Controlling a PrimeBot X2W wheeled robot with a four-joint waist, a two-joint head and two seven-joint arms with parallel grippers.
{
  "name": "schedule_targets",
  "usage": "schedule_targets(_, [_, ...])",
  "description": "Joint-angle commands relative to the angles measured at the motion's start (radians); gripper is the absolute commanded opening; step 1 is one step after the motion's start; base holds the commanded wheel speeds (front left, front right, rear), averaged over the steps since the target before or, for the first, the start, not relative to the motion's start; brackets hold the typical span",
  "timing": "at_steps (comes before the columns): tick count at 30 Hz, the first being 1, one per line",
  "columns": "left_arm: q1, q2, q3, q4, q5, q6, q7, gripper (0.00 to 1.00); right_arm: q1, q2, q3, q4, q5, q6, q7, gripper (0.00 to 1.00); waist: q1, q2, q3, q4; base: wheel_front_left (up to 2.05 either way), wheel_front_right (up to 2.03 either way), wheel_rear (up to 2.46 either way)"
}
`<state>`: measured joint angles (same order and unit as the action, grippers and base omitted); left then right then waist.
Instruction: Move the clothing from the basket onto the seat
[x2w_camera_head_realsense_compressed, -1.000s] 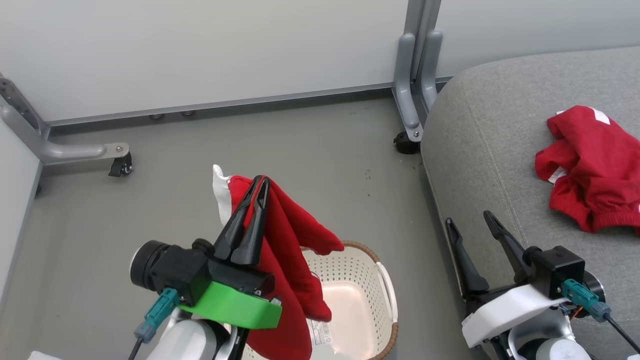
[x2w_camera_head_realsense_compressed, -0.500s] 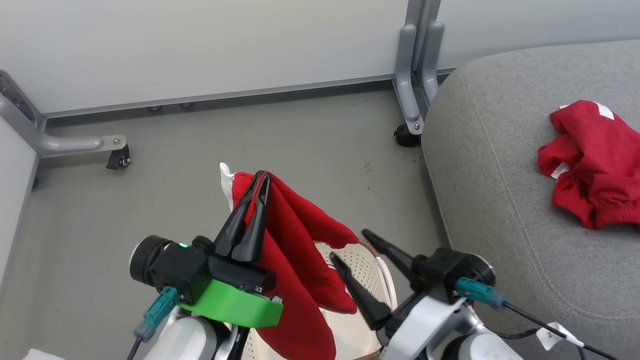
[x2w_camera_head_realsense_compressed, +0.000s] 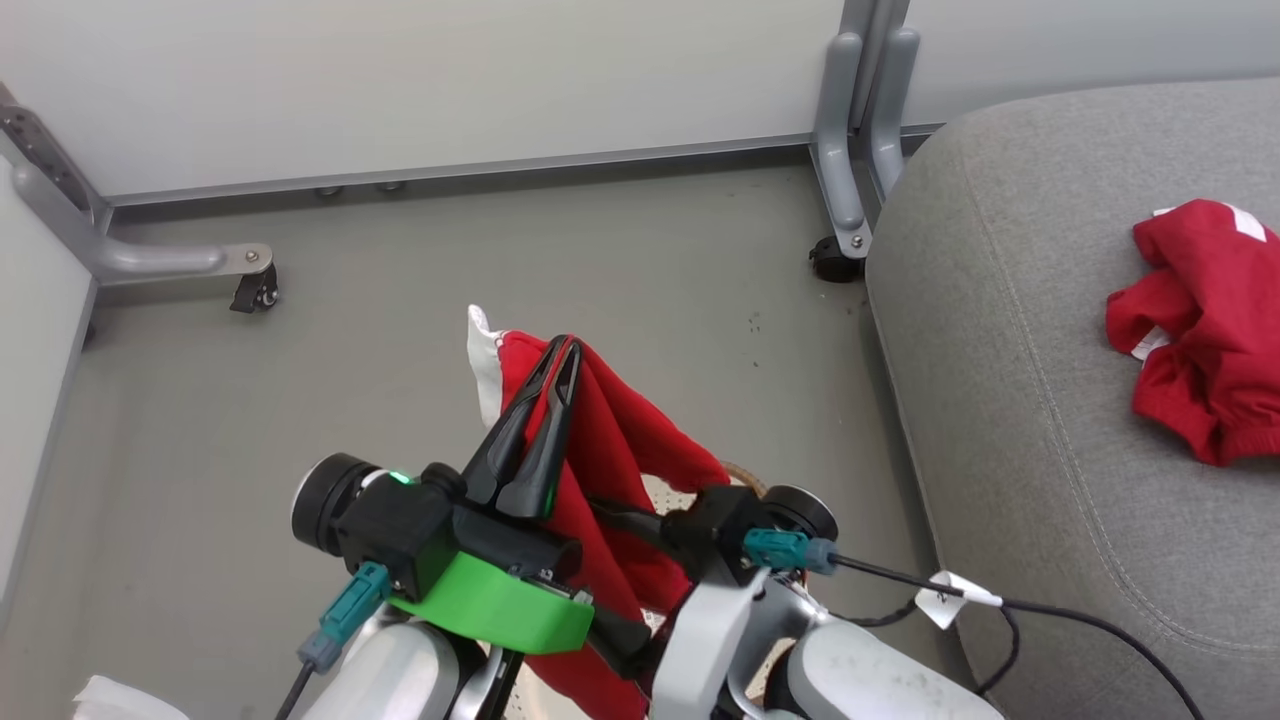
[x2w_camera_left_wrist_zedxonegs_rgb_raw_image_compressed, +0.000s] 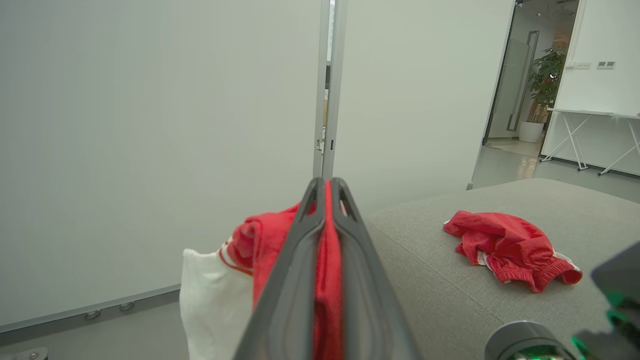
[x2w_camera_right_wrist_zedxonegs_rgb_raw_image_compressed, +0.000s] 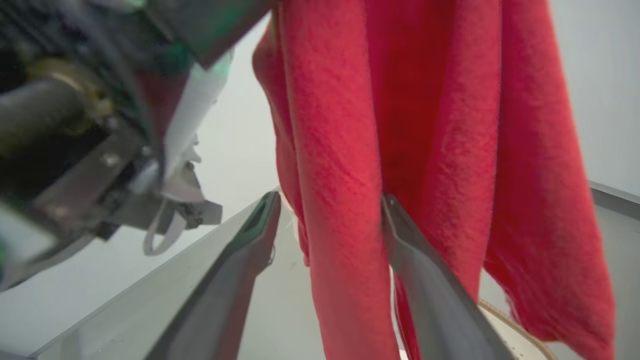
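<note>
My right gripper pinches the red garment by the hanging fold (x2w_camera_right_wrist_zedxonegs_rgb_raw_image_compressed: 339, 240) between its open fingers next, since the garment hangs slack in narrow folds.
My left gripper (x2w_camera_head_realsense_compressed: 567, 346) is shut on a red garment of the clothing (x2w_camera_head_realsense_compressed: 625, 445), which hangs from its tips with white lining showing at the top left. In the left wrist view the red cloth (x2w_camera_left_wrist_zedxonegs_rgb_raw_image_compressed: 327, 260) is pinched between the closed fingers. My right gripper (x2w_camera_right_wrist_zedxonegs_rgb_raw_image_compressed: 330, 200) stands open, its two fingers on either side of a hanging fold of that garment (x2w_camera_right_wrist_zedxonegs_rgb_raw_image_compressed: 345, 150). The basket (x2w_camera_head_realsense_compressed: 741, 469) lies below, mostly hidden; a strip of its brown rim shows. A second red garment (x2w_camera_head_realsense_compressed: 1200, 330) lies crumpled on the grey seat (x2w_camera_head_realsense_compressed: 1040, 420) at the right.
Pale partition panels stand behind, on grey metal feet with castors (x2w_camera_head_realsense_compressed: 255, 288) (x2w_camera_head_realsense_compressed: 832, 268). The floor (x2w_camera_head_realsense_compressed: 400, 330) is grey. A black cable with a white tag (x2w_camera_head_realsense_compressed: 958, 590) trails from my right wrist over the seat's front edge.
My right arm has swung left from beside the seat to the hanging garment, and its open fingers now straddle a fold. The left gripper still holds the cloth up. The camera shifted slightly.
</note>
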<state>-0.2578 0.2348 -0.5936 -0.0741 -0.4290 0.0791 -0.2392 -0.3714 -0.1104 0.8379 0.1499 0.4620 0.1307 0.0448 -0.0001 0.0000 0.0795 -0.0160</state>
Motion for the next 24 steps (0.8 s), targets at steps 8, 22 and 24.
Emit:
schedule_targets(8, [-0.023,-0.009,-0.011,0.002,0.001,-0.010,-0.009,0.00,-0.094,0.030,0.041,0.143,0.038,0.000,-0.053,0.00,0.0001,0.0000,0.012,0.018,0.00,0.00,0.00])
schedule_targets(22, [-0.018,-0.008,-0.012,0.009,-0.006,-0.006,-0.015,0.00,-0.151,0.023,0.080,0.208,0.079,0.000,-0.102,0.00,0.0001,0.0000,0.013,0.020,0.00,0.00,0.00])
schedule_targets(24, [-0.018,-0.007,-0.013,0.010,-0.008,-0.006,-0.016,0.00,-0.150,0.020,0.081,0.210,0.081,0.000,-0.105,0.00,0.0001,0.0000,0.013,0.020,0.00,0.00,0.00])
